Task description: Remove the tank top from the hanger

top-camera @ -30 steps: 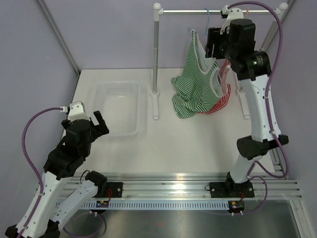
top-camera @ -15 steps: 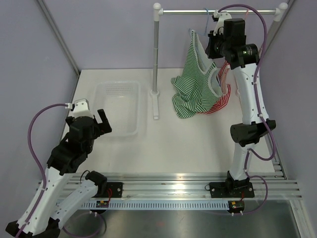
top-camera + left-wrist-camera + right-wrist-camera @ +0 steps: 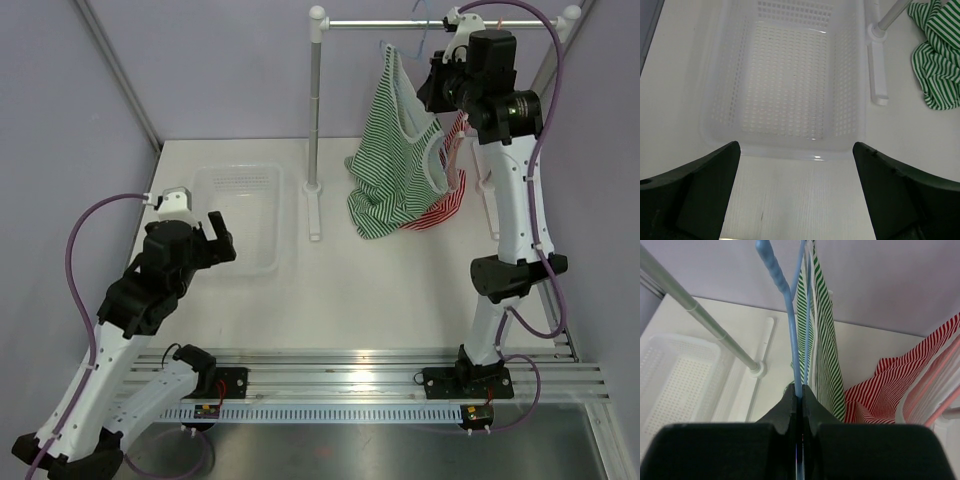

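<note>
I should next use my left gripper to take hold of the green tank top's shoulder strap (image 3: 392,64), off the blue hanger's wire, so the hanger can slide out.
A green-and-white striped tank top (image 3: 392,165) hangs from a blue hanger (image 3: 418,22) on the rail, its lower part bunched on the table. My right gripper (image 3: 436,84) is up at the rail, beside the top's right strap. In the right wrist view that gripper (image 3: 798,391) is shut on the blue hanger's (image 3: 790,320) thin wire, with the green tank top (image 3: 826,340) hanging just right of the jaws. My left gripper (image 3: 212,240) hovers low at the basket's near edge; it (image 3: 796,147) is wide open and holds nothing.
A clear perforated basket (image 3: 236,178) sits at the left, its wall (image 3: 850,75) ahead of the left fingers. The rail (image 3: 380,23) rests on a post (image 3: 315,100) with a white foot. A red striped top (image 3: 443,210) on a pink hanger (image 3: 940,385) hangs behind the green one.
My right gripper has shut on the blue hanger's wire and lifted slightly, raising the strap. My left arm has moved forward and right, toward the basket.
</note>
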`<state>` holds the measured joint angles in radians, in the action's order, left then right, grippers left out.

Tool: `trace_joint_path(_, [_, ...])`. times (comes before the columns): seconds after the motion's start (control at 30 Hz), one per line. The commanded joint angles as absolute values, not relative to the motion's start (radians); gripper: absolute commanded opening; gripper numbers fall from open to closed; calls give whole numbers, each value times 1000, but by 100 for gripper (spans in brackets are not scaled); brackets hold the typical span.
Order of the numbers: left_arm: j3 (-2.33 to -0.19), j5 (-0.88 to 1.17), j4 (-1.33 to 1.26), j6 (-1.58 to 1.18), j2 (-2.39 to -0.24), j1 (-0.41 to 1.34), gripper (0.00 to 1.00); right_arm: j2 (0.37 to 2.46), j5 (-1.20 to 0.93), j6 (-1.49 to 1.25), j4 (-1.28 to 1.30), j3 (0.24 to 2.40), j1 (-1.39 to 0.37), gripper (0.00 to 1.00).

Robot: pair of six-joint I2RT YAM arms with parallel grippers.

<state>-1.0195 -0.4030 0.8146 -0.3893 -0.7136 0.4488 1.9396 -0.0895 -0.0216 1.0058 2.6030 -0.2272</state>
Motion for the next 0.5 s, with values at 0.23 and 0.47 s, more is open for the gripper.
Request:
trace_joint_path(0.23, [-1293, -194, 671, -482, -822, 503, 99, 1554, -313, -182, 876, 2214, -233, 0])
trace_joint_path(0.47, [-1465, -271, 566, -454, -1020, 694, 99, 1251, -469, -259, 862, 1886, -241, 0])
